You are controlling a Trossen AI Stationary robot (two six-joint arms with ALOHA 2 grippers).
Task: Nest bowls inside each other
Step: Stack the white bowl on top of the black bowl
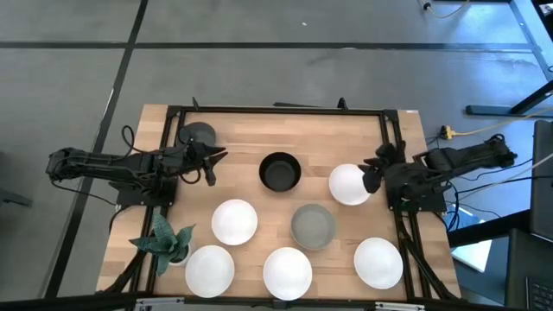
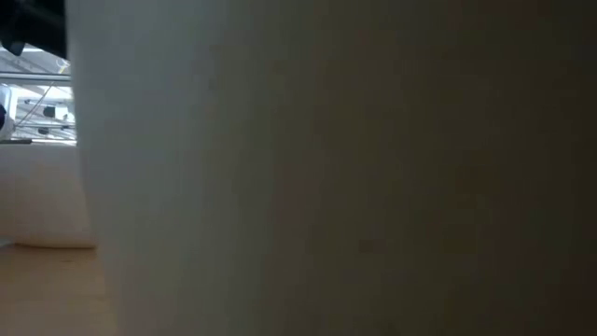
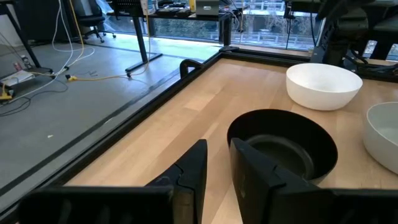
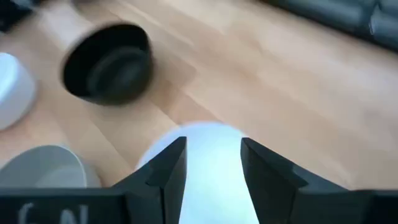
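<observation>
My right gripper is to grab the white bowl by its rim [image 1: 365, 183] next, so that I can nest it inside the black bowl [image 1: 280, 171].
Eight bowls stand upright on their bases on the wooden table. The black bowl [image 1: 280, 171] is mid-table, with one grey bowl [image 1: 313, 226] nearer and another grey bowl [image 1: 197, 134] at the far left. Five are white: one white bowl [image 1: 349, 184] at the right, one [image 1: 234, 221] in the middle, and three along the near edge [image 1: 210, 269] [image 1: 288, 272] [image 1: 378, 262]. My left gripper [image 1: 212, 160] [image 3: 217, 171] is open, left of the black bowl [image 3: 283, 146]. My right gripper [image 1: 371, 177] [image 4: 212, 165] is open at the right rim of the white bowl [image 4: 208, 149]; no touch shows.
A small green plant [image 1: 164, 242] stands at the near left corner. A dark frame rail [image 1: 276, 110] runs around the tabletop. The low view is almost filled by the wall of a near white bowl [image 2: 326, 168]. Bare wood lies between the black bowl and the far rail.
</observation>
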